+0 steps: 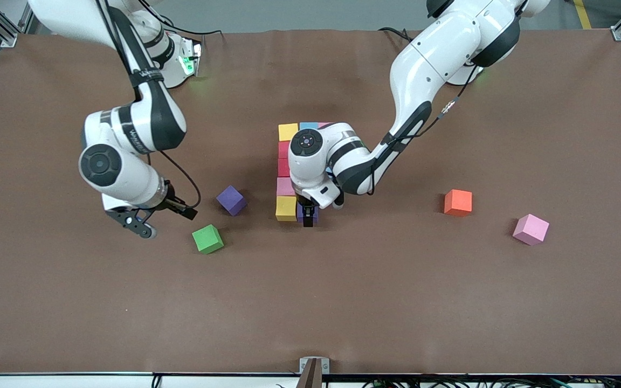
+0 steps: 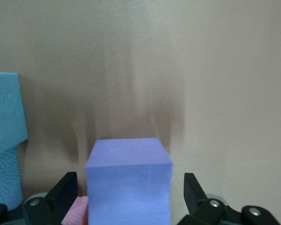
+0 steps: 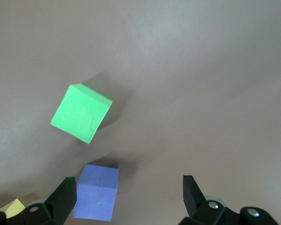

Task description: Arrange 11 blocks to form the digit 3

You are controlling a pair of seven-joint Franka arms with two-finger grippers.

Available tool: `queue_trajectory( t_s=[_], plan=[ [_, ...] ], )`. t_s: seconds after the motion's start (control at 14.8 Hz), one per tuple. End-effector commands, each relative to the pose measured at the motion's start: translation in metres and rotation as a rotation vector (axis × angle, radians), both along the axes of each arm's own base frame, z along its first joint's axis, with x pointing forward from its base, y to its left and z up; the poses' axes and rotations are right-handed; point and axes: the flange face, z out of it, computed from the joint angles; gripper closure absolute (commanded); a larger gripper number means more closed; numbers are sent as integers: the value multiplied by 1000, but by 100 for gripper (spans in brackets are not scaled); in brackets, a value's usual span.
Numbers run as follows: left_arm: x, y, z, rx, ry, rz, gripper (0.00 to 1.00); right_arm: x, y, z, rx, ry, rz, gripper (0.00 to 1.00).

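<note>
My right gripper picks up the loose purple cube [image 1: 231,200] by its opposite sides next, to make the row of the digit 3 longer.
A column of blocks stands at mid-table: yellow [image 1: 288,131], two red [image 1: 283,158], pink [image 1: 284,186], yellow [image 1: 285,208]. Light blue [image 1: 308,125] and pink [image 1: 324,124] cubes extend from its end farthest from the front camera. My left gripper [image 1: 308,218] [image 2: 129,192] is open around a purple cube [image 1: 313,214] [image 2: 129,183] beside the nearest yellow one, with a gap on each side. My right gripper [image 1: 137,224] [image 3: 129,194] hangs open and holds nothing, toward the right arm's end. A loose purple cube [image 1: 231,200] [image 3: 98,191] and a loose pink cube [image 1: 530,229] lie apart.
A green cube [image 1: 207,238] [image 3: 81,112] lies near the right gripper, nearer the front camera than the loose purple cube. An orange cube [image 1: 458,202] sits toward the left arm's end, beside the loose pink one. In the left wrist view a light blue cube [image 2: 4,117] shows.
</note>
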Motion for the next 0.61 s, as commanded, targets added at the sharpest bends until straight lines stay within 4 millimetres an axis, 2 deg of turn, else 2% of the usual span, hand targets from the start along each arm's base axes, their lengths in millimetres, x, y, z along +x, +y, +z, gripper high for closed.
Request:
queue_trajectory(
  t_s=[0.0,0.27,0.4,0.54],
  plan=[
    [3,5,20,28,0,16,0,-37,21,-25,-14,-31,-43,0],
    [7,20,47,45,6,29,0,-45,30,-37,-21,-28,-65,0],
    [11,36,60,40,18,23,0,-45,32,-37,-21,-29,-65,0],
    [16,61,78,63,29,-23,0,-44,35,-36,-15,-43,-72,0]
  ],
)
